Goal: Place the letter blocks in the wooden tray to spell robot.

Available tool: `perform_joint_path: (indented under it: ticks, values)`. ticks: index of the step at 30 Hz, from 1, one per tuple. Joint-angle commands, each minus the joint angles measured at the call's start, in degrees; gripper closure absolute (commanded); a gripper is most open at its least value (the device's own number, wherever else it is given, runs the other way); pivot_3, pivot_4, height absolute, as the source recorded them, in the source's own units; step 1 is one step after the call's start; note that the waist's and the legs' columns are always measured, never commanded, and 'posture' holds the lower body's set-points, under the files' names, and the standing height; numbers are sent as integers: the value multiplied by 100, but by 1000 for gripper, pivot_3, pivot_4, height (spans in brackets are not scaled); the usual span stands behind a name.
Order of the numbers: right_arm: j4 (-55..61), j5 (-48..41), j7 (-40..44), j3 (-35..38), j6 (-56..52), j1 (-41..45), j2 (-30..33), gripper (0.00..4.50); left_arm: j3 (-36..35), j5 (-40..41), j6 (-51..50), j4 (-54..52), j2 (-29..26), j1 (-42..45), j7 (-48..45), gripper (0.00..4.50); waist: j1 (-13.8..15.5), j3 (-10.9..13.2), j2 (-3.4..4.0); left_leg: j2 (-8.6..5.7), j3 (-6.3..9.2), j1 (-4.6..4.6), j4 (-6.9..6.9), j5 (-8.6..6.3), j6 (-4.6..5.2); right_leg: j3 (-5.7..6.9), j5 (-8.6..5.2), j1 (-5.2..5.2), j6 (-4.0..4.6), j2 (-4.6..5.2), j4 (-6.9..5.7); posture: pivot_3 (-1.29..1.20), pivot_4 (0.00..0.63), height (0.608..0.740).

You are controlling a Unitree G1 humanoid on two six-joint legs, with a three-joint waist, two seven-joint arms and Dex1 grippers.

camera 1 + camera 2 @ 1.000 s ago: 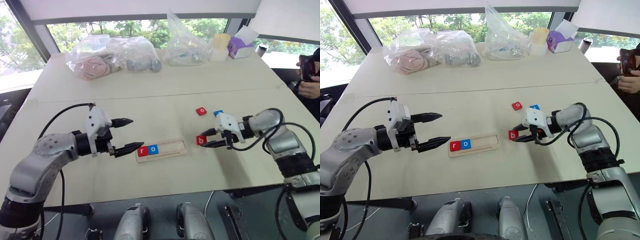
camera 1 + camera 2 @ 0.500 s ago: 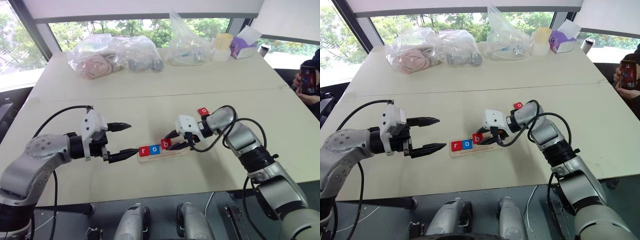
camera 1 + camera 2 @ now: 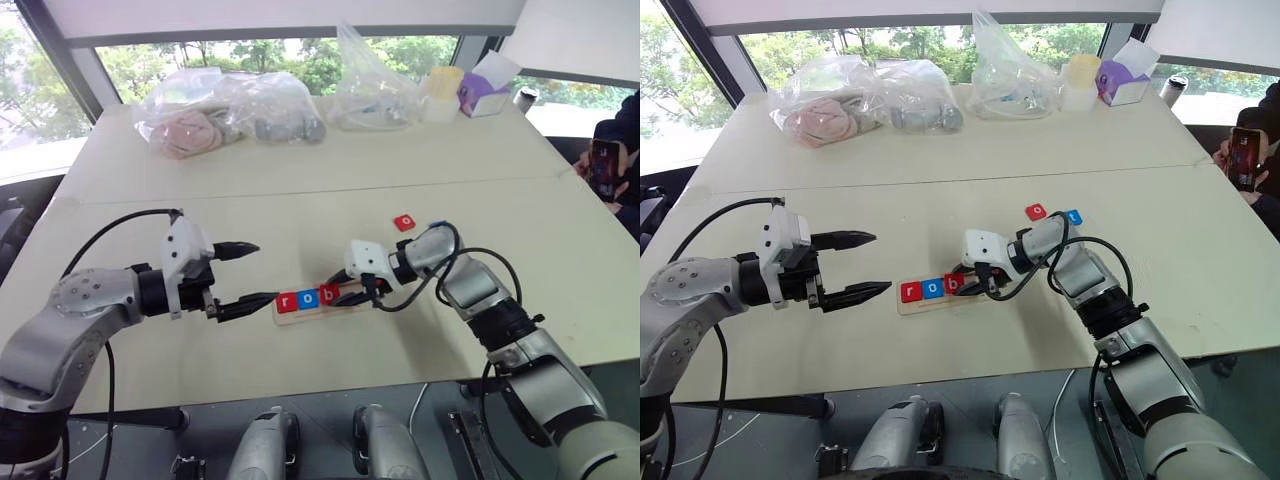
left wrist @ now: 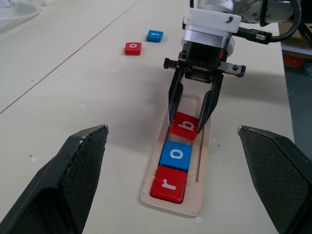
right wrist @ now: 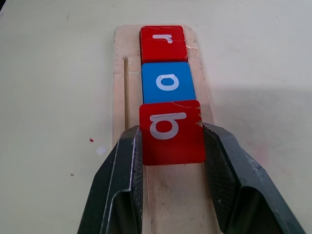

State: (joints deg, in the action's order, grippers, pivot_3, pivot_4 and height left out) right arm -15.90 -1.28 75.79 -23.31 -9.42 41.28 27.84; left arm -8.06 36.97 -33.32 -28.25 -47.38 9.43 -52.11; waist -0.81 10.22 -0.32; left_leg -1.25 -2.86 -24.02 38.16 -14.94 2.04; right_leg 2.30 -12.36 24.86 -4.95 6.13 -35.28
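Observation:
The red b block is still tilted just above the tray slot beside the blue o block in the right wrist view, so I should lower it into the slot before I open my right gripper.
The wooden tray lies at the table's middle. A red r block and a blue o block sit side by side at its left end. My right gripper is shut on a red b block, holding it over the slot with its edge against the blue o block. A red o block and a blue t block lie loose on the table behind my right arm. Just left of the tray hangs my left gripper, open and holding nothing.
Clear plastic bags of items, a yellow cup and a purple box line the far edge. A person's hand with a phone is at the right edge.
My right gripper carried the red b block leftward from the table's right side to the tray and lowered it beside the blue o block. The left gripper stayed in place.

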Motion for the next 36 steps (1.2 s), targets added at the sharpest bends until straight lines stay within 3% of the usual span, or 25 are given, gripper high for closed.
perform_joint_path:
  ticks: [1,12,18,19,26,30,34,36]
  values:
    - [45,-9,-6,24,69,78,-55,3359,-146,59,12,-211,-1,-8,74,0,1,0,0,0,0,0,0,0,0,0,0,0,0,0,0,0,150,725]
    - [-50,29,13,-25,107,84,-109,3359,-150,72,23,-266,-10,-58,145,0,-1,0,0,0,0,0,0,0,0,0,0,0,0,-1,0,0,150,725]
    - [-97,25,11,3,145,148,-128,270,-111,72,18,-281,14,-24,174,0,-1,0,0,0,0,0,0,0,0,0,0,0,0,-1,0,0,150,725]
    - [-82,23,12,8,141,152,-121,72,-111,73,20,-280,15,-25,173,0,-2,0,0,0,0,0,0,0,0,0,0,0,0,-1,0,0,150,725]
    - [345,-184,-12,243,-150,152,-2,72,-97,85,14,-276,38,-3,180,0,0,0,0,0,0,0,0,0,0,0,0,0,0,-1,0,0,150,725]
    - [691,-451,-398,792,-593,205,90,72,-93,97,5,-269,47,-4,173,0,9,1,1,0,0,-1,0,0,-1,0,0,1,0,-1,0,0,150,725]
    - [412,-362,-1675,1545,-868,358,22,72,-66,33,52,-217,59,13,188,0,7,1,1,0,1,-2,0,-7,-14,0,0,2,0,1,0,0,150,725]
    - [35,-123,-2982,2062,-1120,390,-73,72,-40,36,56,-236,101,-9,212,0,4,0,1,0,0,-2,-1,-8,-16,0,0,3,1,1,0,0,150,725]
